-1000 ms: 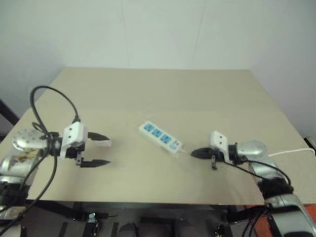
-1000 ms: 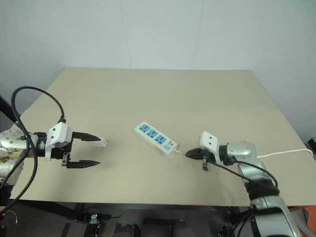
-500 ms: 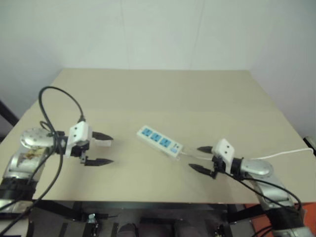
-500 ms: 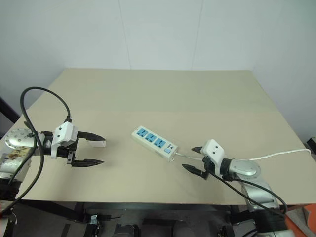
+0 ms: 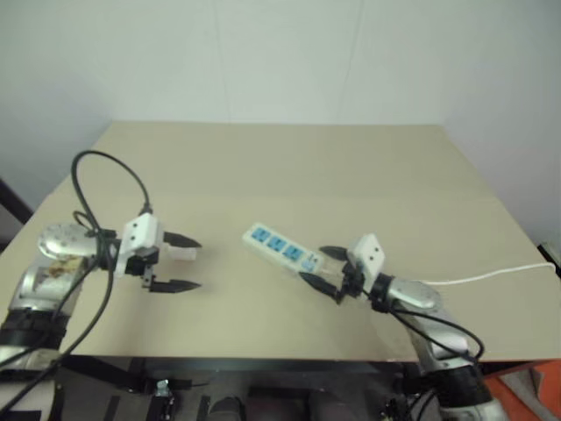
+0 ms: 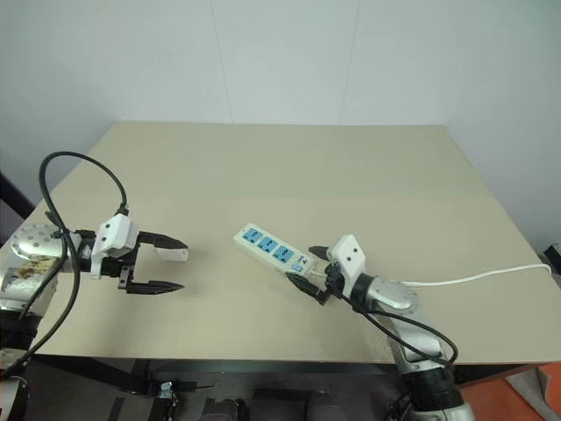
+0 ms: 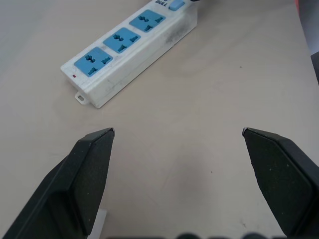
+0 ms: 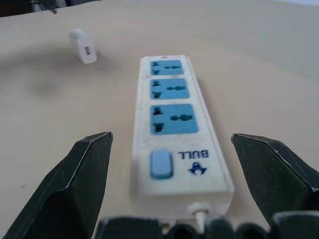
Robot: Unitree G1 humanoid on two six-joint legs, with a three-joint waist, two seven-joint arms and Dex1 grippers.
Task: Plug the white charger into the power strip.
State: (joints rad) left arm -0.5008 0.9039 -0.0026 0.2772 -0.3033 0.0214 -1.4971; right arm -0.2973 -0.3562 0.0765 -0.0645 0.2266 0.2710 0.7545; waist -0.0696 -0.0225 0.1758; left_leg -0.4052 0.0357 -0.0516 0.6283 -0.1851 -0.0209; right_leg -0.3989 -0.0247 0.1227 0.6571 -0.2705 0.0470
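Note:
I need to grab the power strip next with my right gripper, across its switch end (image 5: pixel 308 262) (image 8: pixel 182 172). The power strip is long, but it is narrow between its flat sides.
The power strip (image 5: pixel 282 248) lies slantwise mid-table, a white bar with three blue sockets (image 8: pixel 169 118) and a switch end toward my right arm. My right gripper (image 5: pixel 312 263) is open and level, one finger on each side of that switch end (image 8: pixel 161 164), with no visible contact. The white charger (image 6: pixel 178 255) lies on the table to the left, a small boxy block (image 8: pixel 83 46). My left gripper (image 6: pixel 182 265) is open, and the charger sits just by its far fingertip, not gripped. In the left wrist view the strip (image 7: pixel 129 45) lies ahead of the open fingers (image 7: pixel 92 164).
A thin white cable (image 5: pixel 491 276) runs from the strip's switch end under my right arm to the table's right edge. A black cable loop (image 5: pixel 105 175) arches over my left arm. The beige table (image 5: pixel 289 167) stretches bare behind the strip to the white wall.
My right gripper went from shut to open and swung left, so its fingers now flank the strip's switch end. The left gripper moved slightly right, and the charger kept its place.

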